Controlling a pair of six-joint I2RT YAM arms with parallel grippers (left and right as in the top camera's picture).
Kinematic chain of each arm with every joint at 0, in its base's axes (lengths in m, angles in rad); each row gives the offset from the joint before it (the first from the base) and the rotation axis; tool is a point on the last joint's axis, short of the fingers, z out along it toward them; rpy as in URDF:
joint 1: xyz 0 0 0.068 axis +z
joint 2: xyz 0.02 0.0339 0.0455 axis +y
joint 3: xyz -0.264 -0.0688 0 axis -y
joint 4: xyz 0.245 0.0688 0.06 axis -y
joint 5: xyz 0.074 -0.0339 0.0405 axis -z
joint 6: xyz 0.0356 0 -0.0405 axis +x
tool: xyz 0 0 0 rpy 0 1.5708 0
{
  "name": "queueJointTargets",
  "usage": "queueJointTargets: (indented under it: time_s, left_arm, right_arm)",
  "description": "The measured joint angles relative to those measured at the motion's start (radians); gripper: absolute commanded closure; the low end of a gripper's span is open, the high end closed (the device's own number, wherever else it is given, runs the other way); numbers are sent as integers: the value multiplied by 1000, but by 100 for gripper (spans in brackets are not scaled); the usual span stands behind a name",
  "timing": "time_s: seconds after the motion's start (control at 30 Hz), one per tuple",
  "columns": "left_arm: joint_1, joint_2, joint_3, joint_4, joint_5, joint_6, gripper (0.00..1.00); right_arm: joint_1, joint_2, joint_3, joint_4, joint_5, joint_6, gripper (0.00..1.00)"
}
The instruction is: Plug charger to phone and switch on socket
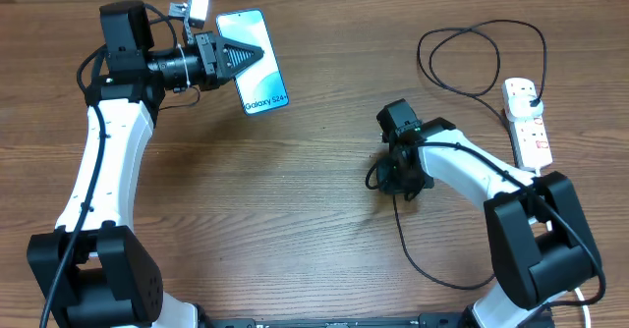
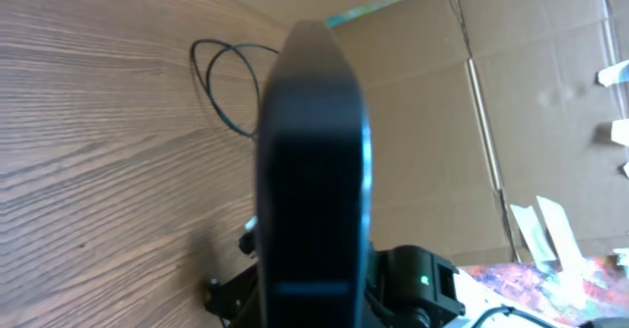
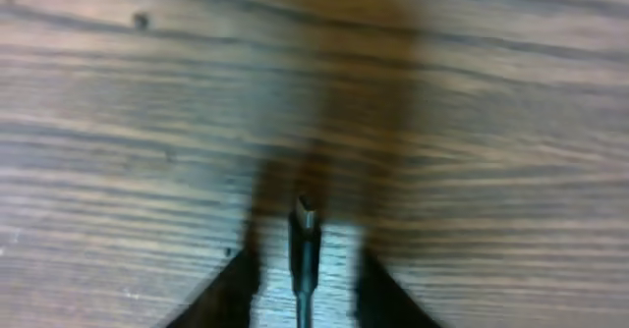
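Note:
Next, my right gripper needs to grab the charger's plug just behind its tip (image 3: pixel 306 252), so that the metal end can plug into the phone.
My left gripper (image 1: pixel 254 55) is shut on the phone (image 1: pixel 257 82) and holds it up at the far left, with its light blue screen and "Galaxy S24" text facing up. In the left wrist view the phone (image 2: pixel 314 171) shows edge-on and hides the fingers. My right gripper (image 1: pixel 398 179) points down at the table's middle right. In the right wrist view its fingers (image 3: pixel 307 264) are open, one on each side of the charger's plug tip (image 3: pixel 305 215), which lies on the wood. The black cable (image 1: pixel 413 254) loops to the plug head (image 1: pixel 531 94) in the white socket (image 1: pixel 529 132).
The cable makes a big loop (image 1: pixel 482 58) at the back right, also seen in the left wrist view (image 2: pixel 221 82). The socket's white cord (image 1: pixel 590 299) runs off the near right. A cardboard wall (image 2: pixel 472 122) stands past the table's edge.

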Motion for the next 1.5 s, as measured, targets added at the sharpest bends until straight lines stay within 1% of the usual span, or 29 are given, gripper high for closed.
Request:
queueJointTargets:
  time_s: [0.03, 0.13, 0.27, 0.5, 0.6, 0.7, 0.77, 0.9, 0.93, 1.0, 1.03, 1.1, 1.17, 1.2, 1.3, 1.5]
  left_arm:
    - [0, 0, 0, -2, -5, 4, 96]
    - [0, 0, 0, -2, -13, 9, 96]
    - [0, 0, 0, -4, -17, 10, 96]
    - [0, 0, 0, -4, -22, 10, 96]
    - [0, 0, 0, -4, -27, 10, 96]
    - [0, 0, 0, -4, -32, 10, 96]
    - [0, 0, 0, -4, -32, 10, 96]
    - [0, 0, 0, -4, -34, 10, 96]
    - [0, 0, 0, -4, -35, 10, 96]
    - [0, 0, 0, -4, -35, 10, 96]
    - [0, 0, 0, -4, -35, 10, 96]
    - [0, 0, 0, -4, -35, 10, 96]
    - [0, 0, 0, -4, -35, 10, 96]
    - [0, 0, 0, -4, -35, 10, 96]
    - [0, 0, 0, -4, -35, 10, 96]
    - [0, 0, 0, -5, -34, 10, 96]
  right_arm:
    - [1, -3, -3, 5, 0, 5, 56]
    - [1, -5, -5, 5, 1, 5, 56]
    - [1, -5, -4, -21, 2, 15, 68]
    - [-1, -5, -6, -103, -16, 30, 71]
    - [-1, -5, -9, -123, -26, 32, 77]
    - [-1, -5, -11, -122, -42, 33, 87]
    - [-2, -5, -12, -115, -57, 34, 90]
    - [-2, -5, -14, -109, -70, 32, 90]
    - [-2, -5, -14, -107, -70, 33, 87]
    - [-2, -5, -15, -100, -79, 39, 76]
    - [-2, -5, -15, -94, -85, 34, 76]
    - [-1, -6, -15, -80, -96, 33, 76]
    - [-1, -6, -15, -71, -100, 31, 84]
    - [-1, -6, -16, -68, -101, 31, 87]
    - [-2, -6, -16, -57, -103, 33, 88]
    - [-2, -6, -16, -63, -103, 33, 87]
